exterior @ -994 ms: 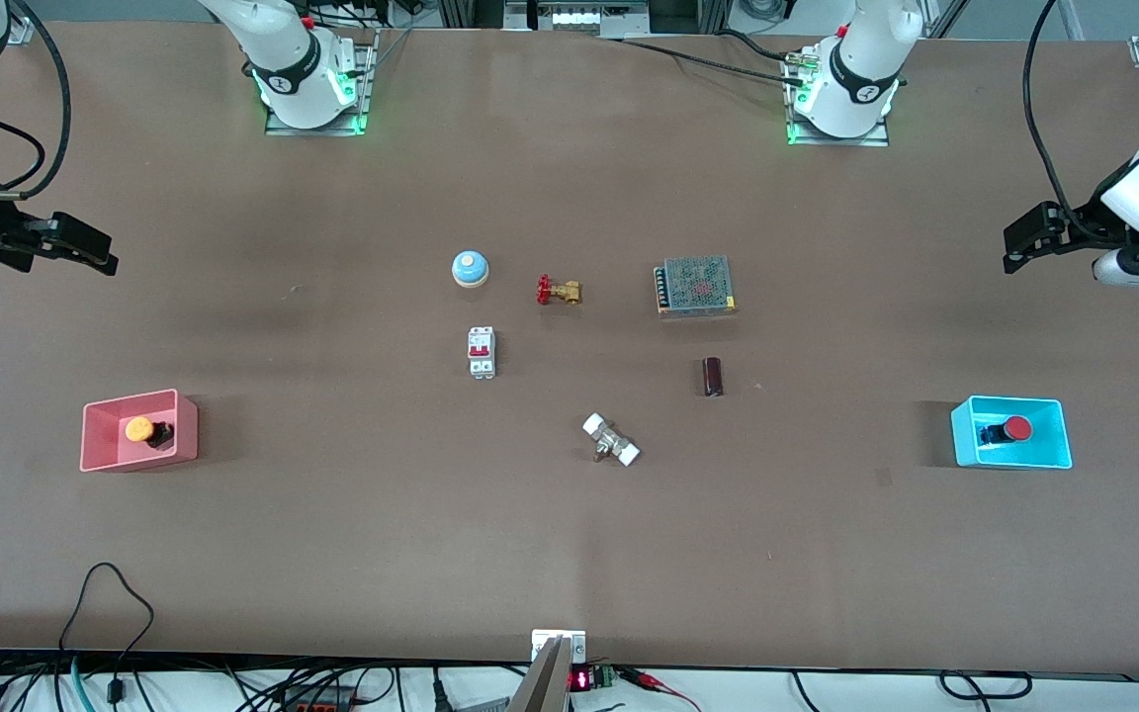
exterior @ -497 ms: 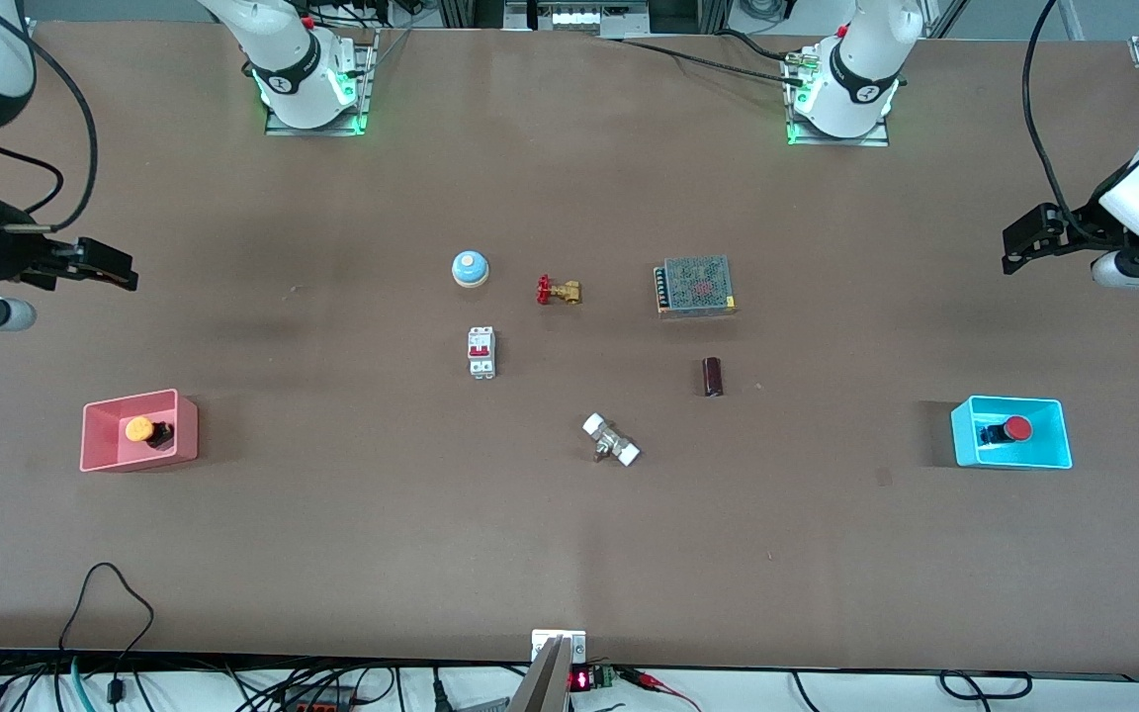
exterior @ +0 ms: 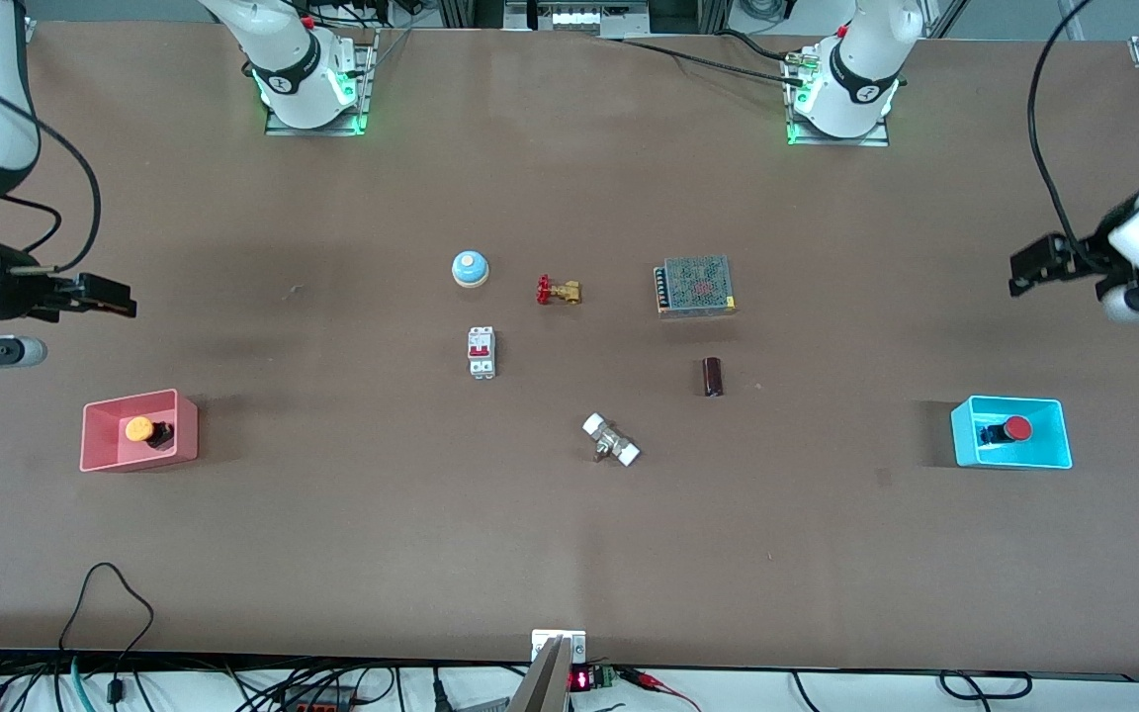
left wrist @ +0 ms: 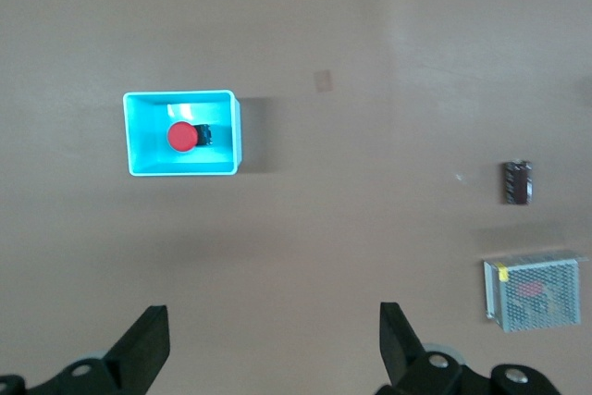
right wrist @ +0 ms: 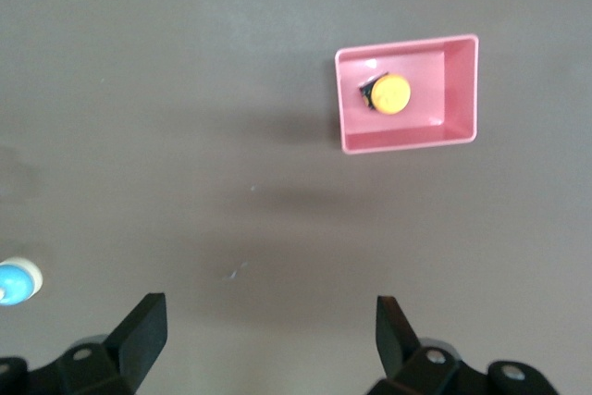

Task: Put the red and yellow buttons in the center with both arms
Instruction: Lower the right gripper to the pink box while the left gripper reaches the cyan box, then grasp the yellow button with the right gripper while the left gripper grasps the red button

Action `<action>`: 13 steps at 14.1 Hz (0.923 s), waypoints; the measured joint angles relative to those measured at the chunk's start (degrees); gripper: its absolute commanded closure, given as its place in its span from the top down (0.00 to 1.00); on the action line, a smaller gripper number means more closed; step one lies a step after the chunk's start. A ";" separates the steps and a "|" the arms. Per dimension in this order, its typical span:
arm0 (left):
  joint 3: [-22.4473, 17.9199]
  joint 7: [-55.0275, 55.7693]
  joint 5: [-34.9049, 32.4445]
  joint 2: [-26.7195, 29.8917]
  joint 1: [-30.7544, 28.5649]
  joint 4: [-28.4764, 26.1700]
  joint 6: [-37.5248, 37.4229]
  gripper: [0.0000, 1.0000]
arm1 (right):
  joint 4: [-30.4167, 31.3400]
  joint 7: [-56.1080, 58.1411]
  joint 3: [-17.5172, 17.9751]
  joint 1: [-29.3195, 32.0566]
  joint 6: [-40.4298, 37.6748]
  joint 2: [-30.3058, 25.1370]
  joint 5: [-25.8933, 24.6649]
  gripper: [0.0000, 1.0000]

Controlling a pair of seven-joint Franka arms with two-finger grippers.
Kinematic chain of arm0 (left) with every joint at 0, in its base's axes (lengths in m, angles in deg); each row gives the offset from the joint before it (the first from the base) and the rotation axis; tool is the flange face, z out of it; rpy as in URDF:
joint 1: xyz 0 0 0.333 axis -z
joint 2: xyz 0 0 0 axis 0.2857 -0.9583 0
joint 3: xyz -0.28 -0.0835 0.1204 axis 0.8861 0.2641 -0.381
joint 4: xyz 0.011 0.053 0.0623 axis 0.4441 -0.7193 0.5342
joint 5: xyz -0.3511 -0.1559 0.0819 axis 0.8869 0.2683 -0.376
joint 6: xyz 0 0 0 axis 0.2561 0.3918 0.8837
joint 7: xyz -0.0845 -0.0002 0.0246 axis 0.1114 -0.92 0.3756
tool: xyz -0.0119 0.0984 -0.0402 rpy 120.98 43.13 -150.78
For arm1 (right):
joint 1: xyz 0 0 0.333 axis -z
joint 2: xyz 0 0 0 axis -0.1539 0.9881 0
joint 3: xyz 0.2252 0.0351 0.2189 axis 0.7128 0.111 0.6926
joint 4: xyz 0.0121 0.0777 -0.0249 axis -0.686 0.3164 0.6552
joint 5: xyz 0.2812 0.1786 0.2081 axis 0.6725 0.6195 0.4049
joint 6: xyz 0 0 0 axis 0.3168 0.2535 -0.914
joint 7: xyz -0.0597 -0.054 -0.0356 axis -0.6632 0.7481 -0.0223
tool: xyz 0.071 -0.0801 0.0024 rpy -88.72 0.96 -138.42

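My left gripper grips the black body behind its red cap (exterior: 994,434) next, to place the red button (exterior: 1016,428) in the center.
The orange-yellow button (exterior: 139,429) lies in a pink bin (exterior: 95,450) at the right arm's end of the table. It also shows in the right wrist view (right wrist: 390,94). The red button (exterior: 1016,428) lies in a cyan bin (exterior: 965,447) at the left arm's end, and shows in the left wrist view (left wrist: 181,136). My right gripper (exterior: 118,298) hangs open and empty over bare table beside the pink bin; its fingers (right wrist: 146,326) stand wide apart. My left gripper (exterior: 1026,270) hangs open and empty over bare table beside the cyan bin; its fingers (left wrist: 148,344) stand wide apart.
Around the table's middle stand a blue dome (exterior: 470,268), a brass valve with a red handwheel (exterior: 559,291), a mesh power supply (exterior: 695,286), a circuit breaker (exterior: 481,352), a dark cylinder (exterior: 713,377) and a white-ended fitting (exterior: 611,440).
My right gripper has come in over the table and closer to the pink bin. My left gripper has shifted a little toward the cyan bin. The buttons have not moved.
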 measured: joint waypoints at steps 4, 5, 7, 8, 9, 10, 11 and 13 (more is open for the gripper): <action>-0.32 -0.51 -1.15 -10.34 -4.69 3.25 3.62 1.00 | 0.06 7.97 0.00 3.38 9.49 5.25 0.00 1.00; -0.32 -0.70 -2.17 -13.37 -5.59 3.27 6.26 1.00 | 0.06 9.43 -0.01 4.34 12.18 6.81 0.00 1.00; -0.38 -0.74 -3.30 -19.39 -7.25 3.43 12.17 1.00 | 0.05 11.01 -0.02 5.74 16.95 9.89 -0.21 1.00; -0.39 -1.03 -3.51 -22.01 -8.18 3.53 15.33 1.00 | 0.07 11.23 -0.01 6.18 19.29 11.39 -0.81 1.00; -0.40 -1.75 -3.53 -24.35 -8.94 3.58 18.50 1.00 | 0.14 11.24 0.00 6.58 21.52 12.74 -1.59 1.00; -0.40 -2.20 -3.53 -26.34 -9.44 3.61 21.39 1.00 | 0.33 11.26 0.00 7.03 23.58 13.90 -2.03 1.00; -0.40 -2.38 -3.53 -28.01 -9.70 3.62 23.68 1.00 | 0.80 11.35 0.00 7.49 25.66 14.77 -2.18 1.00; -0.37 -2.57 -3.53 -30.32 -9.75 3.54 25.93 1.00 | 2.51 11.52 0.04 8.04 29.93 15.87 -2.22 1.00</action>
